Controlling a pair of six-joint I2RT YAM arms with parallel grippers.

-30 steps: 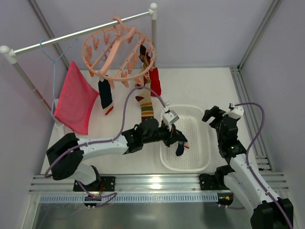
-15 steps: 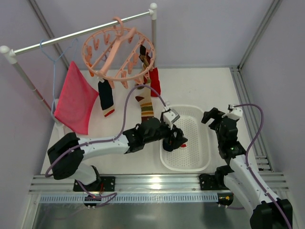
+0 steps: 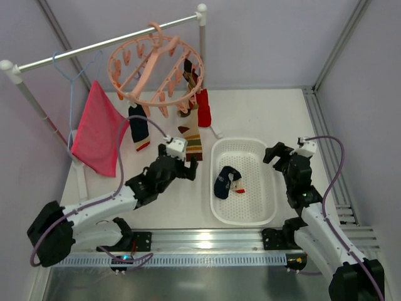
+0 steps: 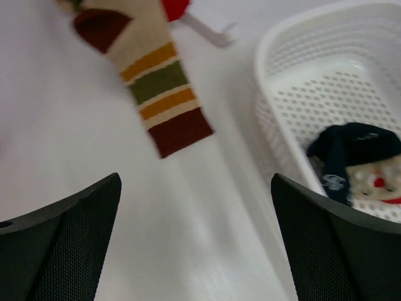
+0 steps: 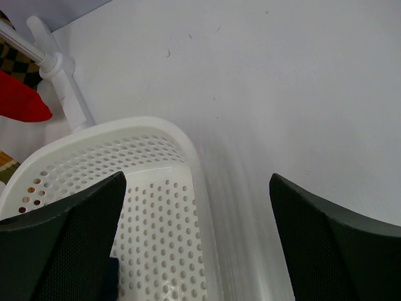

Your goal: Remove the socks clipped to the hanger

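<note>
My left gripper reaches the navy sock and grabs its free-hanging part next, leaving the clip free for my right gripper to open.
The salmon-pink ring hanger (image 3: pixel 155 66) hangs from the rail. Socks are still clipped to it: a navy one (image 3: pixel 138 125), a striped one (image 3: pixel 193 141), a red one (image 3: pixel 203 106) and a diamond-patterned one (image 3: pixel 190 76). Another dark navy sock (image 3: pixel 224 180) lies loose in the white basket (image 3: pixel 269 188). My left gripper (image 3: pixel 183 167) is open and empty, left of the basket and just below the striped sock (image 4: pixel 160 81). The left wrist view shows its jaws (image 4: pixel 195 188) spread over bare table. My right gripper (image 3: pixel 276 153) stands open and empty over the basket's far right rim (image 5: pixel 125 128).
A large pink-red cloth (image 3: pixel 97 128) hangs on a thin light-blue wire hanger (image 3: pixel 69 75) at the left of the rail (image 3: pixel 106 42). The rack's white foot (image 5: pixel 59 75) stands just behind the basket. Walls close in the left, back and right.
My left gripper opened and dropped the dark navy sock into the basket, then drew back left, out past the basket's rim. The right arm has barely moved.
</note>
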